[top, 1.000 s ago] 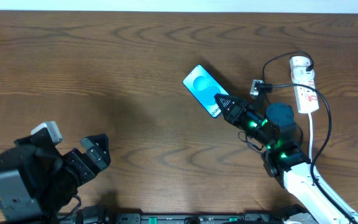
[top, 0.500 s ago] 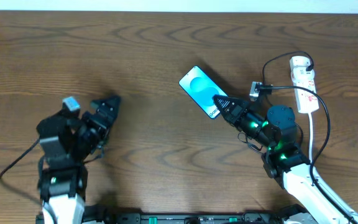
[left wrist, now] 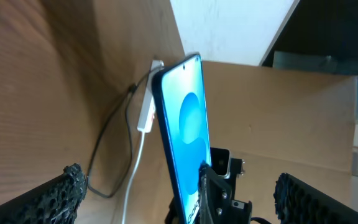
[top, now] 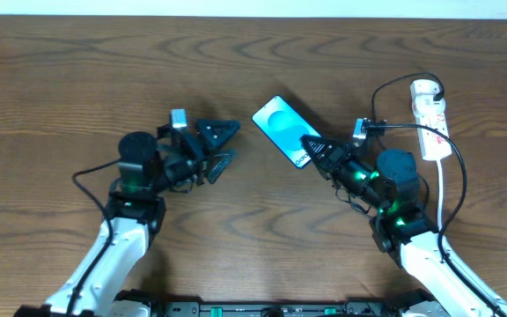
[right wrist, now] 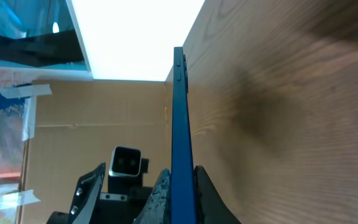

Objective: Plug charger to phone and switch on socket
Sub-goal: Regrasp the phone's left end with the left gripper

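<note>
My left gripper should move toward the phone's near edge [top: 272, 139] [left wrist: 168, 140] before it closes, because there is empty table between its open fingers and that edge in the overhead view.
The phone [top: 279, 129], blue screen up, is held aslant above the table right of centre. My right gripper [top: 313, 147] is shut on its near end; in the right wrist view the phone's edge [right wrist: 179, 118] stands between the two pads [right wrist: 161, 194]. My left gripper [top: 224, 146] is open and empty, just left of the phone and pointing at it; its wrist view shows the phone [left wrist: 188, 118] ahead between the spread fingers [left wrist: 66, 186]. The socket [top: 429, 115] lies at the far right. A thin black cable [top: 379, 91], perhaps the charger, loops from its far end; I cannot make out the plug tip.
The socket's white cord [top: 440, 189] runs toward the near edge beside my right arm. The strip [left wrist: 146, 112] and cables also show behind the phone in the left wrist view. The bare wooden table [top: 104, 70] spreads to the left and back.
My left arm has swung from the near left corner up and right, close to the phone, gripper open. My right gripper has kept hold of the phone, which has shifted slightly left.
</note>
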